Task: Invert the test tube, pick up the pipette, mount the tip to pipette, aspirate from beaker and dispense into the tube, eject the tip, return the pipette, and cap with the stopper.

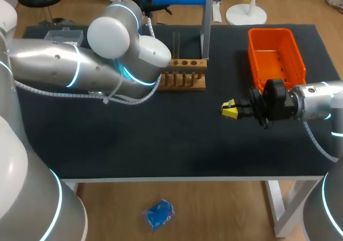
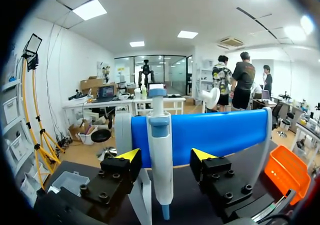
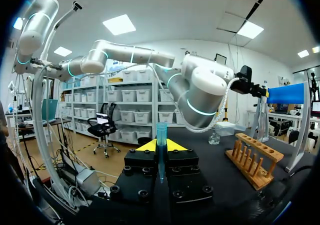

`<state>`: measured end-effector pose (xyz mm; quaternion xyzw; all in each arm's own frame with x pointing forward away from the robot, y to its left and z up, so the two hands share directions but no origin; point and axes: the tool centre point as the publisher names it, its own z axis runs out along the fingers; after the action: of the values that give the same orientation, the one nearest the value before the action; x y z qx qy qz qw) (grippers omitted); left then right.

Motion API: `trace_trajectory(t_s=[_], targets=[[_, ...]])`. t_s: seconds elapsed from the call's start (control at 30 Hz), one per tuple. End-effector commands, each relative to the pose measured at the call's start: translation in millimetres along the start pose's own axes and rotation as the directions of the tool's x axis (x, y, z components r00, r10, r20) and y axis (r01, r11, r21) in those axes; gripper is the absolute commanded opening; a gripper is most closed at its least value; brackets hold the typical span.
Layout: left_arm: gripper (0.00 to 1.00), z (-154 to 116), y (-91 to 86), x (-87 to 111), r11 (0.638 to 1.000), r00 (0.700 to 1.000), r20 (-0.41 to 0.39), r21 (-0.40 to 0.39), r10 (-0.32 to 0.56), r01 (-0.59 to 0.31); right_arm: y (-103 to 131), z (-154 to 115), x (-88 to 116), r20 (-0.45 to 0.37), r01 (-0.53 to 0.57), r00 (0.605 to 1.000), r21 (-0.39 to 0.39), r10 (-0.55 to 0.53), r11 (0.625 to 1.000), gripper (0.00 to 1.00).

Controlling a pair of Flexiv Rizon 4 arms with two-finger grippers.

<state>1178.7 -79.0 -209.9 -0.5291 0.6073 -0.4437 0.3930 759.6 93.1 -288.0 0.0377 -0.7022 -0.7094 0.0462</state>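
Next, my left gripper grabs the pipette by its white body (image 2: 162, 167), so that the pipette's blue lower end (image 2: 165, 212) stays free to take the tip.
A white pipette with a blue collar (image 2: 161, 160) hangs on the blue-topped stand (image 2: 215, 132). My left gripper (image 2: 165, 155) is open around it, with a small gap showing on each side of the pipette. In the head view my left arm (image 1: 80, 64) hides this gripper. Over the middle right of the table, my right gripper (image 1: 230, 110) (image 3: 161, 146) is shut on a translucent blue pipette tip (image 3: 161, 135), which stands upright and sticks up above the fingers. A wooden tube rack (image 1: 183, 73) (image 3: 252, 159) holds a thin glass tube (image 1: 177, 44). A small glass beaker (image 3: 214, 137) stands left of the rack.
An orange bin (image 1: 276, 52) (image 2: 287, 172) sits at the back right, just behind my right arm. A clear plastic box (image 1: 64, 36) (image 2: 70, 181) lies at the back left. The stand's upright post (image 1: 205, 24) rises behind the rack.
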Motion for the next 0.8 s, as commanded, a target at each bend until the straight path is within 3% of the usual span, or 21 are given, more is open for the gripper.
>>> trace_trajectory(t_s=[0.03, 0.37, 0.43, 0.8], targets=[[0.6, 8.0, 1.8, 0.8, 1.0, 1.0, 0.006, 0.003, -0.002, 0.002, -0.4, -0.3, -0.1, -0.001, 0.0, 1.0, 0.0, 0.0, 1.0, 0.0], [0.56, 12.1, 0.6, -1.3, 1.0, 1.0, 0.003, 0.004, -0.011, 0.011, -0.4, -0.3, -0.1, -0.001, 0.0, 1.0, 0.0, 0.0, 1.0, 0.0], [0.52, 12.4, 0.6, -2.0, 1.0, 1.0, 0.006, 0.004, -0.011, 0.011, -0.4, -0.3, -0.1, -0.001, 0.0, 1.0, 0.0, 0.0, 1.0, 0.0], [0.54, 17.0, 3.0, -2.8, 1.0, 1.0, 0.012, -0.006, -0.009, 0.009, -0.4, -0.3, -0.1, -0.001, 0.0, 1.0, 0.0, 0.0, 1.0, 0.0]])
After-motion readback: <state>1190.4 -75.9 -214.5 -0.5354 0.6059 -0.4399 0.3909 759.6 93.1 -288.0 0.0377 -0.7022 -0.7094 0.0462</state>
